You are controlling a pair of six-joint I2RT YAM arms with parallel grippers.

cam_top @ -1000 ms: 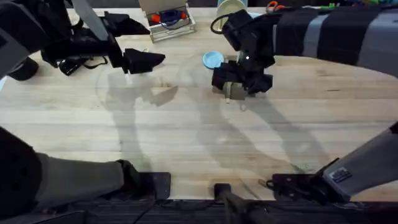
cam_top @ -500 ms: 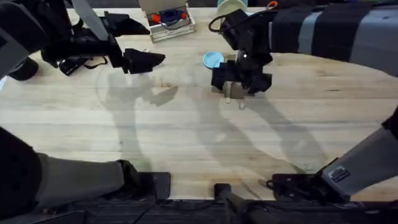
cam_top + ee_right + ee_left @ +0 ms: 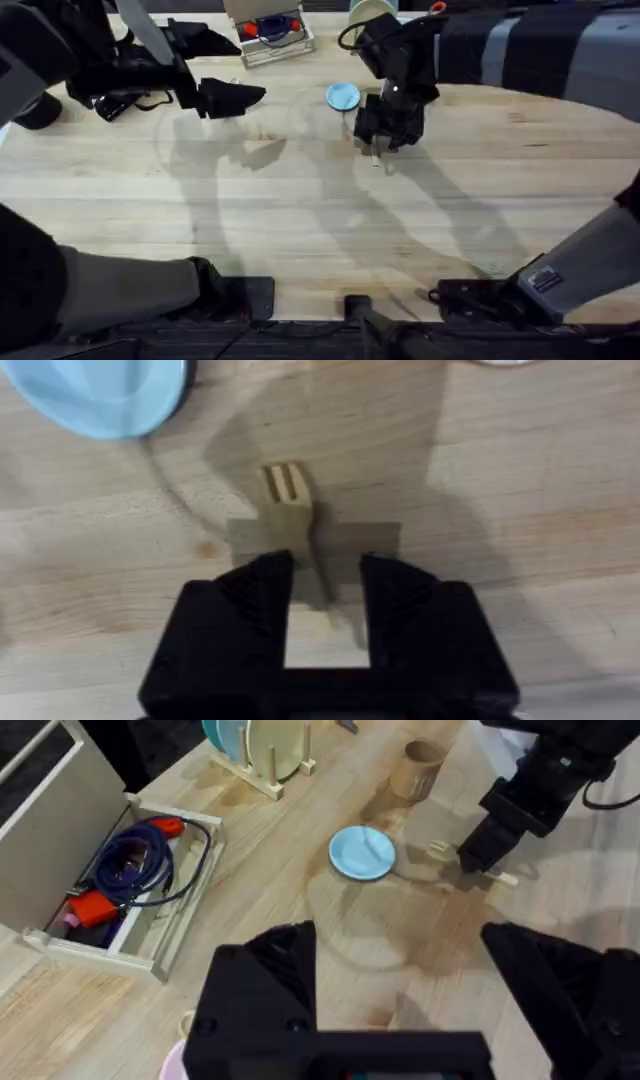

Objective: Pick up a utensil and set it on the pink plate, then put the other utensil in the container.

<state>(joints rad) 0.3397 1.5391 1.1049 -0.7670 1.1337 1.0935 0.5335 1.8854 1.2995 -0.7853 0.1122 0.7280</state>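
The light-wood fork should be grabbed by its slim handle (image 3: 322,582) with the right gripper. The fork's teeth then stay free to stand up in the container.
A light-wood fork (image 3: 286,488) lies flat on the table beside the light-blue plate (image 3: 100,395). My right gripper (image 3: 325,575) is low over the fork, open, with one black finger on each side of the slim handle. From above, the right gripper (image 3: 383,135) is just right of the blue plate (image 3: 343,96). In the left wrist view the fork (image 3: 440,848) shows, and the tan ribbed container (image 3: 418,768) stands upright beyond it. A sliver of the pink plate (image 3: 172,1065) sits at that view's edge. My left gripper (image 3: 250,97) hangs open and empty at the back left.
A pale wooden box (image 3: 270,30) with red and blue contents stands at the back of the table. A wooden rack (image 3: 262,760) with upright plates is near the container. The wide front half of the tabletop (image 3: 320,230) is bare wood.
My right gripper has partly closed its fingers over the fork, so it looks narrower from above. The left arm has stayed put.
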